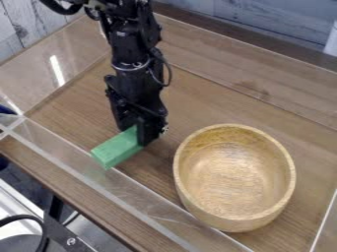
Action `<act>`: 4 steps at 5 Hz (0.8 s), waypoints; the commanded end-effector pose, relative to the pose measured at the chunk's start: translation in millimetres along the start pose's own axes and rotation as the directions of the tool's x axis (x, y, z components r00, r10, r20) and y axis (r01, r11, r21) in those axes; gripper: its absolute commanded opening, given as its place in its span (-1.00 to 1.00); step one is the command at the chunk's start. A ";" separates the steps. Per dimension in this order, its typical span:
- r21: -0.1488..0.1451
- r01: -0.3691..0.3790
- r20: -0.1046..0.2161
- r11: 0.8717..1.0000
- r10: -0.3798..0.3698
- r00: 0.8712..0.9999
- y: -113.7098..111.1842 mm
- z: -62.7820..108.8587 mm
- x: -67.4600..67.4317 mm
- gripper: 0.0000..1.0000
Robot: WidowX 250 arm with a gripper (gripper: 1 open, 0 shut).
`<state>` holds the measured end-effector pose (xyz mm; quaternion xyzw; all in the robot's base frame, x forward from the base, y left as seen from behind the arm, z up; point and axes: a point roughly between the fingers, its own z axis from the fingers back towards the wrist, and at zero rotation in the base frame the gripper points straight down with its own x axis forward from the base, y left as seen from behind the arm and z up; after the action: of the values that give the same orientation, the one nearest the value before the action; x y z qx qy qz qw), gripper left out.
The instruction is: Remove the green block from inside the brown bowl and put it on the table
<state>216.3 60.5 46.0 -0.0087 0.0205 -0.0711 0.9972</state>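
The green block (116, 150) rests low on the tabletop, apart from the bowl (235, 129), and would stay there, so it is now time for my gripper to let go.
The green block (116, 150) lies flat on the table (224, 89), just left of the brown bowl (235, 129). Its far end sits between the fingertips of my black gripper (140, 134), which points straight down and is shut on the block. The bowl is empty and stands apart from both block and gripper, at the front right of the table.
A low clear acrylic wall (66, 162) runs along the front edge, right beside the block's near end. Another clear wall (53, 49) lines the left side. A black cable loop (20, 234) hangs below the table's front corner.
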 end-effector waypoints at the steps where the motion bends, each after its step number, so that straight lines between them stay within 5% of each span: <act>1: 0.024 -0.013 0.062 1.000 0.012 0.998 7.4 15.3 11.7 -1.00; 4: 0.017 -0.020 0.066 1.000 0.019 0.998 6.8 17.8 12.9 -1.00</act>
<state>219.5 59.8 49.2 -0.0130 0.0181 -0.0659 0.9976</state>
